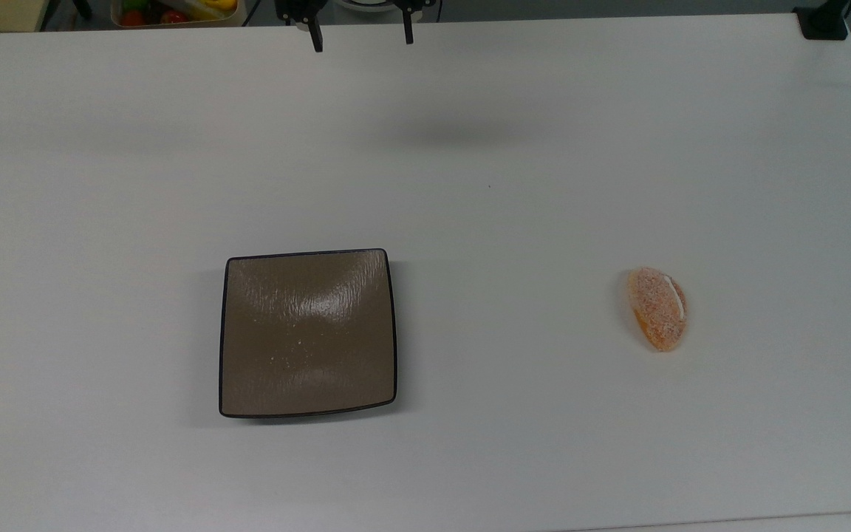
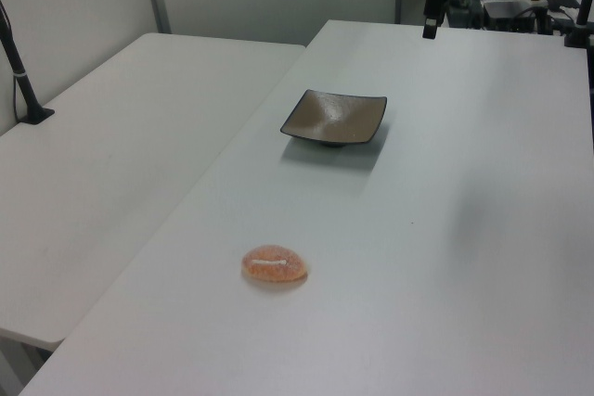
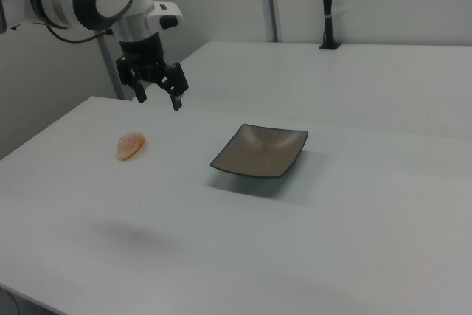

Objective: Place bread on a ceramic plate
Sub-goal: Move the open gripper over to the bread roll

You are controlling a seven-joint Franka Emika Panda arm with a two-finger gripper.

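Note:
I should next grab the bread by its white-striped middle (image 2: 273,263) with my gripper, to place it on the ceramic plate (image 2: 334,116).
The bread (image 1: 658,309) is a small orange-brown roll with a white stripe, lying on the white table toward the top view's right. The square brown ceramic plate (image 1: 307,332) with a black rim sits left of centre and holds nothing but a few crumbs. My gripper (image 1: 361,38) hangs open above the table's far edge, well away from both. In the right view the gripper (image 3: 157,97) hovers high, with the bread (image 3: 131,145) below it and the plate (image 3: 259,150) to its right. The left view has the bread (image 2: 275,264) near and the plate (image 2: 334,116) farther back.
A bin of colourful items (image 1: 174,11) stands beyond the table's far edge in the top view. A black clamp (image 1: 824,22) sits at the far right corner. A second white table (image 2: 121,136) adjoins on the left view's left, with a black pole (image 2: 23,81) on it.

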